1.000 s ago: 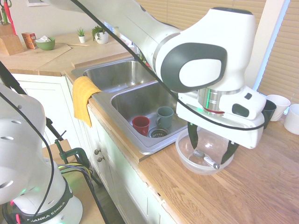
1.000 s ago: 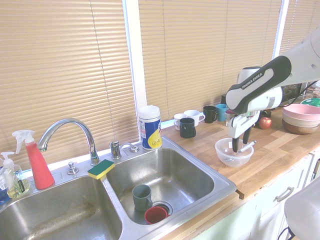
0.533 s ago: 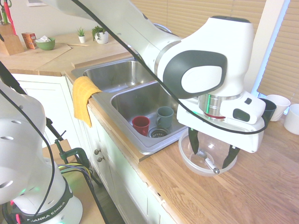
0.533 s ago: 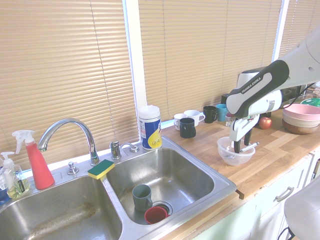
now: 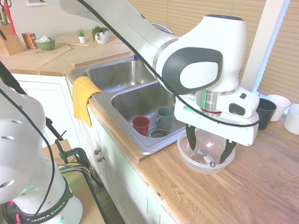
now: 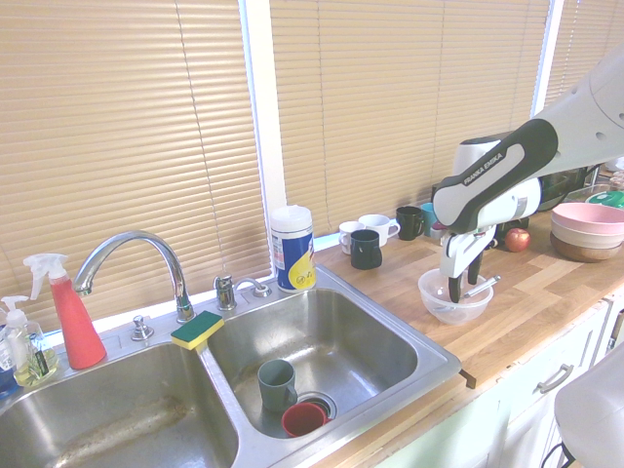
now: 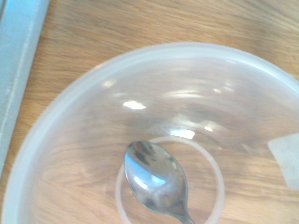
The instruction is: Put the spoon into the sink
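I need to lift the spoon out of the plastic bowl and into the sink (image 6: pixel 322 356), so next my gripper needs to grab the spoon by its handle (image 6: pixel 484 286).
The spoon (image 5: pixel 204 157) lies in a clear plastic bowl (image 5: pixel 187 156) on the wooden counter, right of the sink (image 5: pixel 140 100). Close up in the wrist view, the spoon (image 7: pixel 156 182) rests bowl-end up on the clear bowl's (image 7: pixel 60 116) bottom. My gripper (image 5: pixel 208 142) hangs open just over the bowl, its two dark fingers straddling the spoon without touching it. From the other side, the gripper (image 6: pixel 460 285) dips into the bowl (image 6: pixel 439 307), and the spoon's handle (image 6: pixel 481 286) leans on the rim. The sink's nearer basin (image 6: pixel 341 351) is beside it.
A red cup (image 5: pixel 140 125) and a grey-green mug (image 5: pixel 164 116) stand in the basin by the drain strainer (image 5: pixel 158 133). A yellow cloth (image 5: pixel 83 98) hangs over the counter edge. Mugs (image 6: pixel 370 239), stacked bowls (image 6: pixel 588 229), a wipes tub (image 6: pixel 292 249), a sponge (image 6: pixel 197 330) and a curved tap (image 6: pixel 136 258) line the window side.
The gripper shifted slightly away from the sink, then back toward it over the bowl, staying open. The spoon stays in the bowl.
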